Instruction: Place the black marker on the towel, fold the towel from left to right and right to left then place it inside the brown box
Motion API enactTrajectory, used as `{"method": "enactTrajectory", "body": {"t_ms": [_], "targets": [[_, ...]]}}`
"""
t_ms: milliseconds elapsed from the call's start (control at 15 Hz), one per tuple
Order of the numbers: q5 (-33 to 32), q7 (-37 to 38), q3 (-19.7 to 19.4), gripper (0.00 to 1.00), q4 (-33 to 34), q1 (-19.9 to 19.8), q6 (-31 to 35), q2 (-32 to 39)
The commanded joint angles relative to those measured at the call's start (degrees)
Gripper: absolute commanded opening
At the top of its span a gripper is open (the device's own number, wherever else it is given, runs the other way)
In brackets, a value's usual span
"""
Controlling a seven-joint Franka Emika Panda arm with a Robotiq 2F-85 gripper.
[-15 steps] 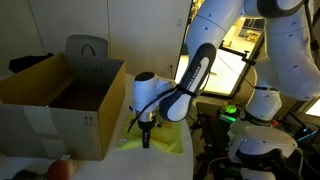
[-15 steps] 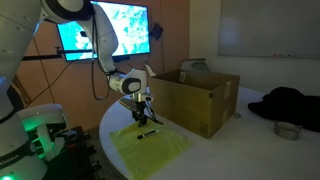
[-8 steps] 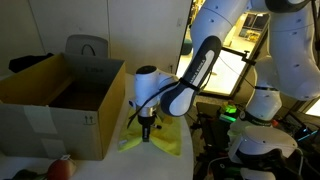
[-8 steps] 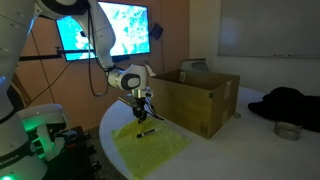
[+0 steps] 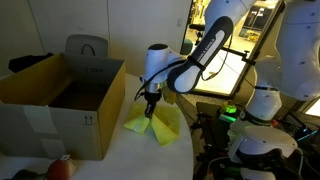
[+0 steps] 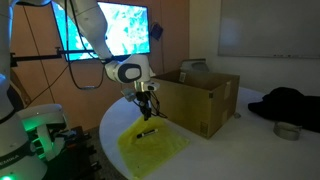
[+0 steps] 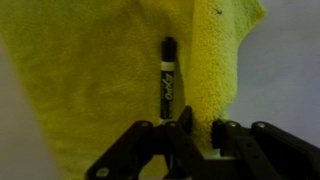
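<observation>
My gripper first moves the towel's edge toward the black marker (image 7: 168, 76) from here. The marker is uncovered beside my fingers, so opening now is too early, as the towel's edge would miss it.
The yellow-green towel (image 5: 160, 124) lies on the white table beside the brown box (image 5: 60, 100). It shows in both exterior views (image 6: 150, 148) and fills the wrist view (image 7: 90, 70). The black marker (image 7: 168, 76) lies on the towel just ahead of the jaws and also shows in an exterior view (image 6: 147, 133). My gripper (image 7: 198, 130) is shut on the towel's edge and holds it raised above the table, so the cloth hangs in a peak (image 5: 151, 108). In an exterior view the gripper (image 6: 146, 101) hangs next to the box's near corner (image 6: 200, 95).
A red object (image 5: 62, 166) sits at the table's front by the box. A black bundle (image 6: 290, 101) and a small round tin (image 6: 288, 130) lie beyond the box. A robot base with a green light (image 6: 35, 125) stands beside the table.
The gripper has risen from the table with the towel's edge in it. The towel's edge is now pulled up into a peak, where before the towel lay flat.
</observation>
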Motion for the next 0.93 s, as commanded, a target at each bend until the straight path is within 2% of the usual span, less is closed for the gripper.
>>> {"method": "enactTrajectory", "body": {"t_ms": [0,267,333,400,467,867], "targets": [[-2.4,7.7,-3.6,0.03,-3.1,-0.4,0.8,-2.2],[-4.0,15.1,-6.4,0.04,-1.8,0.2,-1.4,0.4],[-3.5,15.9,-6.4,0.36,-1.7,0.0,-1.7,0.8],[-3.5,17.0,-6.6,0.37,-1.7,0.1,-1.7,1.1],[-3.5,17.8,-6.8,0.43,-1.9,0.1,-2.1,0.9],[-3.9,17.7,-7.7,0.88,-4.9,-1.4,-1.9,-2.5]]}}
